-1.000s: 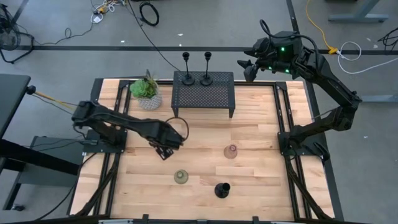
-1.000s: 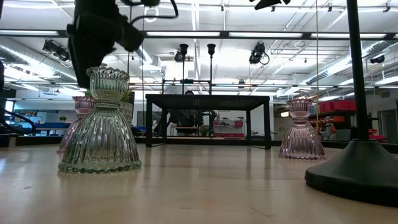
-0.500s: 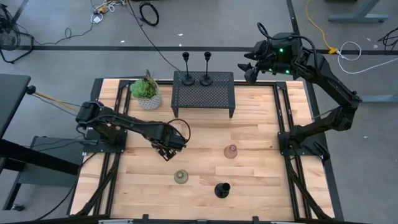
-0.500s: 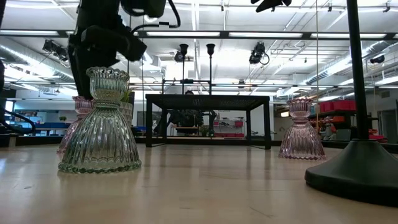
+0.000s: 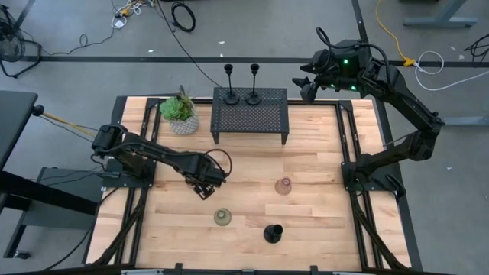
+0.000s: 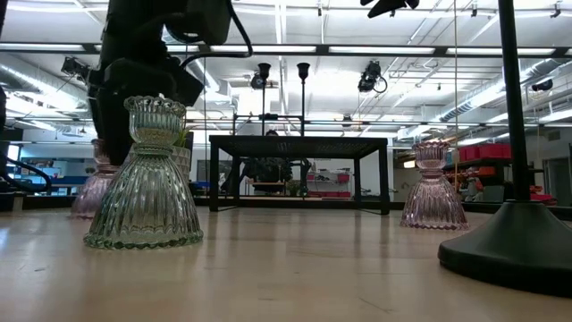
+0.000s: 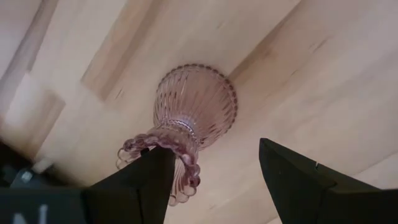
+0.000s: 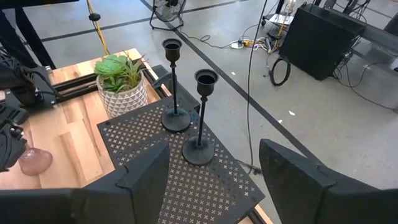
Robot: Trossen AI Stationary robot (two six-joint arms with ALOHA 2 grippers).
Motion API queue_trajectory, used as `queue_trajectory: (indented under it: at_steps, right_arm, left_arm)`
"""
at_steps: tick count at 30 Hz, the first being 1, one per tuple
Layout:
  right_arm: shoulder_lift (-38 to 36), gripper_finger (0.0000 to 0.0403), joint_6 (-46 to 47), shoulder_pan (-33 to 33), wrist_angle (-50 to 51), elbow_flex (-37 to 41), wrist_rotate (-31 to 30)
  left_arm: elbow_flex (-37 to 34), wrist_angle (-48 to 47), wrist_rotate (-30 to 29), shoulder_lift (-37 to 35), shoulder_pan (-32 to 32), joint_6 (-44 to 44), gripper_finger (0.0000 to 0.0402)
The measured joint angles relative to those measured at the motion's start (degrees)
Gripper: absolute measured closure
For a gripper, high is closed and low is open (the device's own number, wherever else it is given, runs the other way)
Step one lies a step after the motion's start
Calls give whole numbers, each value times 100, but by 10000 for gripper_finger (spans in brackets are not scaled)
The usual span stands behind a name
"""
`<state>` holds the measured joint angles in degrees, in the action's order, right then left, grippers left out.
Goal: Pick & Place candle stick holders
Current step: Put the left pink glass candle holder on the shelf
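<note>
I should close my left gripper on the scalloped rim of the pinkish glass cup now. My left gripper's fingers are around the cup's rim in the left wrist view.
My left gripper is open and low over a pinkish glass cup left of the table's middle. The arm mostly hides this cup in the high view. An olive cup, a second pinkish cup and one black stem stand on their bases on the table. Two black stems stand on the black mesh rack. My right gripper is open and empty, high beyond the table's far right corner. My left gripper stands open astride the pinkish cup's rim, one finger inside its mouth, coming from above at a slant. One finger lies against the scalloped rim; the other finger stands apart from it. The cup's flared base rests on the table.
A green plant in a white pot stands at the far left beside the rack. Black frame rails run along the table's left edge and right edge. In the low view the olive cup stands in front of my left gripper.
My left gripper has gone down around the pinkish cup and a little toward the table's left edge. In the low view that cup has slid toward the table's left, still partly behind the olive cup.
</note>
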<state>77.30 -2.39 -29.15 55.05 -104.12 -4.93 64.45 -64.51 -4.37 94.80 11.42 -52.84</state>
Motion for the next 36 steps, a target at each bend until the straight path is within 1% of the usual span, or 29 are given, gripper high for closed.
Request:
queue_trajectory:
  at_steps: [2, 4, 6, 9, 10, 14, 17, 22, 26, 29, 32, 36]
  right_arm:
    - [0, 154, 26, 0, 0, 0, 0]
    - [0, 154, 29, 0, -2, 0, 0]
    - [0, 154, 35, 0, -4, 0, -7]
    - [0, 154, 37, 0, -7, 0, -11]
    - [0, 154, 37, 0, -7, 0, -11]
    - [0, 154, 37, 0, -11, 0, -17]
    - [0, 154, 19, 0, -13, 0, -17]
    - [0, 154, 4, 0, -13, 0, -17]
    - [0, 154, -27, 0, -46, 0, -20]
    - [0, 154, -29, 0, -159, 0, -20]
    - [0, 154, -31, 0, -310, 0, -17]
    - [0, 154, -36, 0, -395, 0, -17]
  left_arm:
    - [2, -1, 3, -2, 0, 43, 183]
    - [2, 11, 130, 10, -16, 170, 212]
    - [15, 19, 195, 28, -46, 237, 258]
    - [20, 18, 199, 25, -74, 419, 355]
    - [21, 12, 193, 15, -90, 459, 366]
    - [66, -85, 252, -17, -185, 494, 366]
    - [407, -461, 414, 35, -202, 682, 366]
    - [1445, -904, 372, 20, -194, 995, 366]
    - [2634, -1392, -59, 11, -341, 1271, 366]
    - [3593, -1712, -202, 2, -693, 1625, 366]
    - [4389, -1724, -503, 4, -1218, 2139, 366]
    - [5211, -1664, -450, 251, -2075, 2863, 366]
